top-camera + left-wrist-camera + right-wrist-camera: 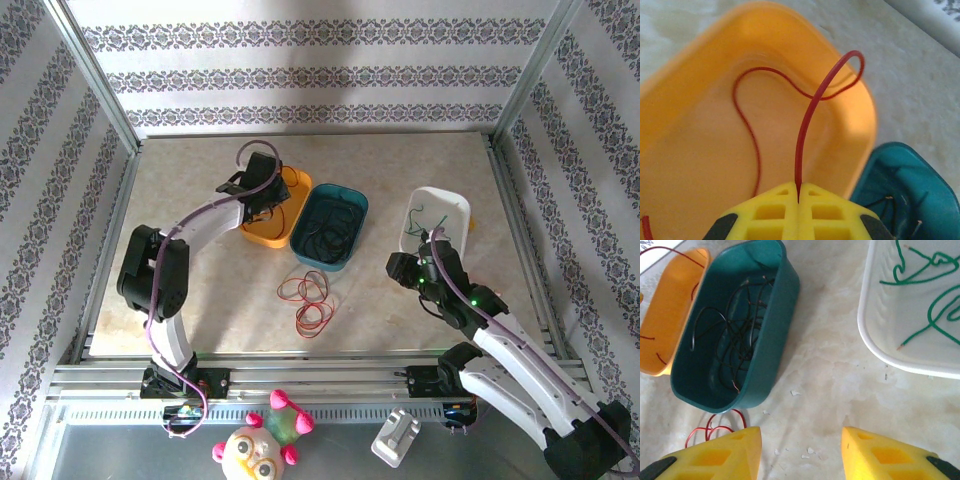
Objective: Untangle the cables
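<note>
My right gripper should next grab one piece of the curled red cables, on the side of the cables facing it, and leave the rest for my left gripper to untangle.
My left gripper (262, 190) hangs over the orange bin (255, 232), its yellow jaws (798, 197) shut on a red cable (805, 125) that loops up and trails down into the bin (685, 165). More red cables (312, 300) lie curled on the table in front of the teal bin (352, 205). Black cables (735, 335) are piled inside that bin (775, 360). Green cables (930, 315) lie in the white bin (875, 347) at the right. My right gripper (410, 270) stands open above bare table between the teal and white bins, nothing between its fingers (801, 440).
The three bins stand in a row across the middle of the table (200, 290). Metal frame posts (100, 90) and patterned walls close in the sides and back. A plush toy (262, 445) and a white block (397, 438) lie below the front rail.
</note>
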### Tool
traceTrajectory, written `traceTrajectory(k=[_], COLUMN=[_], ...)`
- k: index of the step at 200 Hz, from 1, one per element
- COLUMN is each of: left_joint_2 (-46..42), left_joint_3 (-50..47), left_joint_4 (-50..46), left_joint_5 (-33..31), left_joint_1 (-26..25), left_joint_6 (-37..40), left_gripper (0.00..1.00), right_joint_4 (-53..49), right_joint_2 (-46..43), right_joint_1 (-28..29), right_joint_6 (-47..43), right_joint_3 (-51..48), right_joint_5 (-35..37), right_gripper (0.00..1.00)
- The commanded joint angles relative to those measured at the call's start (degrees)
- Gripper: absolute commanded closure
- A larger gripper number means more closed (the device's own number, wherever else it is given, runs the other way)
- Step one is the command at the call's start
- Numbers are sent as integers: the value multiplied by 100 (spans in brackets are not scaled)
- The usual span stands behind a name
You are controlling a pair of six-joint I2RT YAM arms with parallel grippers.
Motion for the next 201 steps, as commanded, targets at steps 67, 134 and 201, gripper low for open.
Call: traceTrajectory(k=[67,134,201], left_joint_2=[-355,-2224,-3269], left_joint_3=[-167,-2075,-3713], left_joint_4=[407,432,339], left_joint_5=[-786,-1262,-972], left_joint_1=[-225,-1178,-2351], left_joint_6=[677,1418,2138], left_gripper=[23,17,16], right_joint_4=[15,442,654], right_joint_2=[221,1774,4267], right_joint_1=[599,1614,2815], right_joint_6=[254,31,-815], right_joint_3=[-119,261,1548], right_joint_5=[49,179,-487], right_gripper=[54,53,56])
